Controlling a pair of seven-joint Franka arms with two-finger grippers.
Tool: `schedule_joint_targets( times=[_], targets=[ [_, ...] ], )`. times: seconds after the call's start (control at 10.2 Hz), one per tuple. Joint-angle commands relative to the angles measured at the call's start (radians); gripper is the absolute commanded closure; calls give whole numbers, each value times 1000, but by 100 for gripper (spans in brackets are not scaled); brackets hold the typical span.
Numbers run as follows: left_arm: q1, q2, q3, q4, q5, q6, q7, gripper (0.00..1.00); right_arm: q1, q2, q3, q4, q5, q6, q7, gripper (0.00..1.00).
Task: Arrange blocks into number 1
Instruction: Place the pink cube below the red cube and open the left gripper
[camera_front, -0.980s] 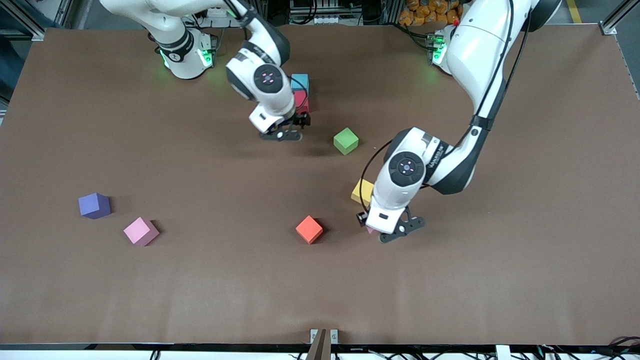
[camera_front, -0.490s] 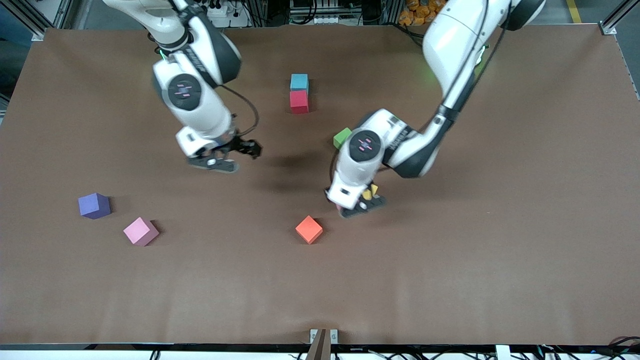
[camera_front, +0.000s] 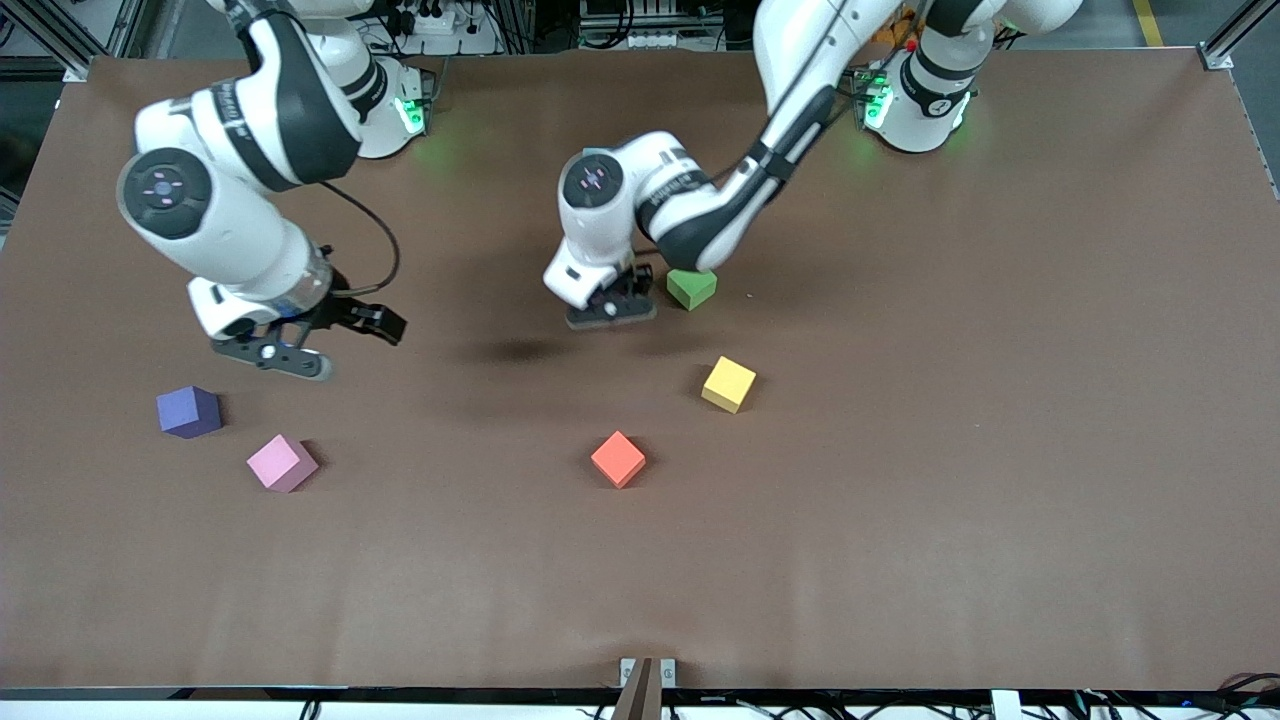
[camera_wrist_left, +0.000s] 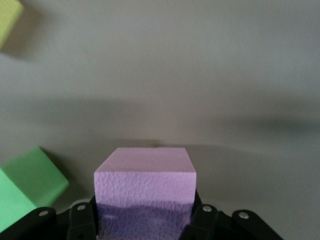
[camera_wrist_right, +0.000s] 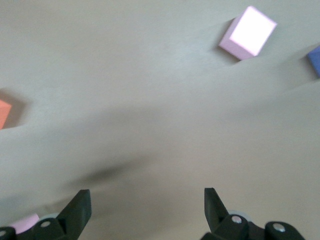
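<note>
My left gripper holds the pink block and should first carry it about 12 cm across, toward the red cube, and lower it about 6 cm before letting go. The pink block's lower edge (camera_wrist_left: 151, 148) is still over empty table beside the green block.
My left gripper (camera_front: 612, 308) is shut on a pink block (camera_wrist_left: 145, 180) and hangs just over the table beside the green block (camera_front: 690, 288), which also shows in the left wrist view (camera_wrist_left: 27, 186). The left arm hides the light blue and red blocks. The yellow block (camera_front: 728, 384) lies nearer the front camera. A second pink block (camera_front: 282, 462) lies toward the right arm's end, also seen from the right wrist (camera_wrist_right: 248, 32). My right gripper (camera_front: 300, 345) is open and empty (camera_wrist_right: 145, 205), over bare table near the purple cube.
A purple cube (camera_front: 188, 411) lies beside the loose pink block, toward the right arm's end. An orange cube (camera_front: 618, 459) sits mid-table, nearer the front camera than the yellow block. The brown table (camera_front: 900, 550) is bare from there to its front edge.
The left arm carried the pink block from beside the yellow block toward the robots, now covering the blue and red blocks. The right arm swung from those blocks toward the purple cube.
</note>
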Motion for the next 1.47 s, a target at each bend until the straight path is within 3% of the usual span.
schedule_joint_targets(
  times=[0.0, 0.2, 0.49, 1.37],
  targets=[
    [-43, 5, 9, -54, 55, 20, -13, 100, 1, -29, -32, 9, -3, -18, -12, 0],
    [-69, -5, 9, -149, 75, 85, -12, 100, -26, -29, -32, 15, -3, -18, -22, 0],
    [-77, -4, 8, -197, 77, 193, -18, 100, -65, -29, -30, 15, -3, -29, -60, 0],
    [-100, -8, -45, -218, 71, 189, -59, 100, -58, -23, -29, 13, -3, -46, -61, 0]
  ],
)
